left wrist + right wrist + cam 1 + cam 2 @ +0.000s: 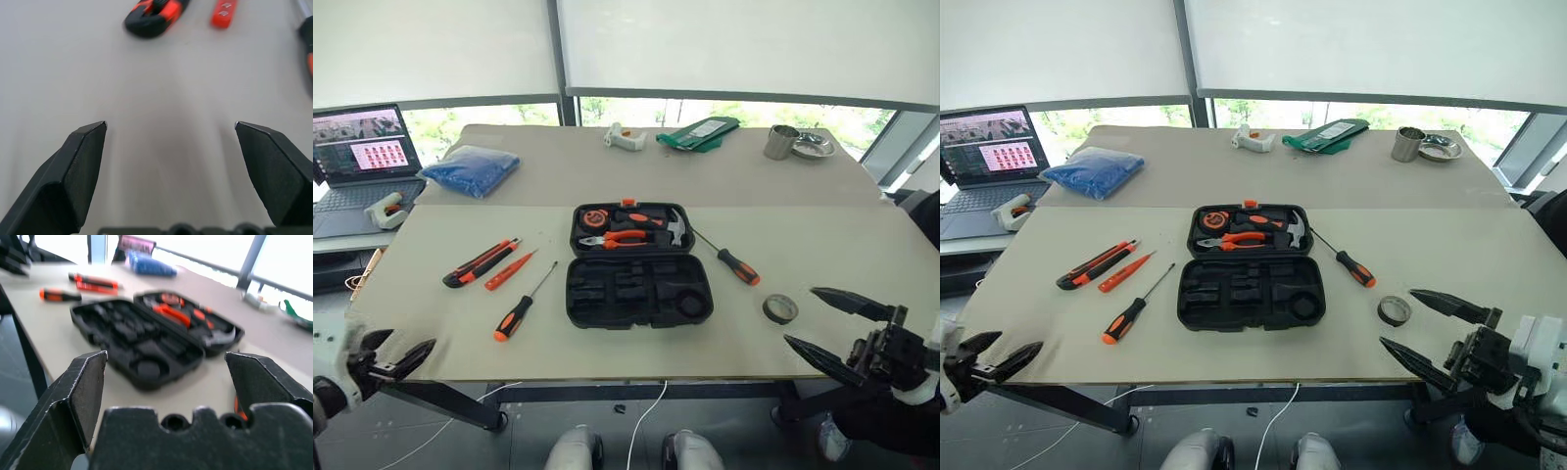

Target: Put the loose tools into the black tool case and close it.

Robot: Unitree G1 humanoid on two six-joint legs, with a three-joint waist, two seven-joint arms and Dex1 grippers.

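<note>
The left gripper needs to pack the loose screwdriver into the black tool case, so next it should grab the screwdriver by its black-and-orange handle.
The black tool case lies open mid-table, with orange-handled pliers, a hammer and a tape measure in its far half. To its left lie the utility knife, the slim tester screwdriver and one screwdriver. Right of the case are the other screwdriver and the grey tape roll. My left gripper hangs open at the table's front left corner, short of the knife. Open too, my right gripper hovers at the front right, just beside the tape roll, facing the case.
A laptop and a white gadget sit on a side table at left. On the far table are a blue bag, a white device, a green pouch, a metal cup and a dish.
</note>
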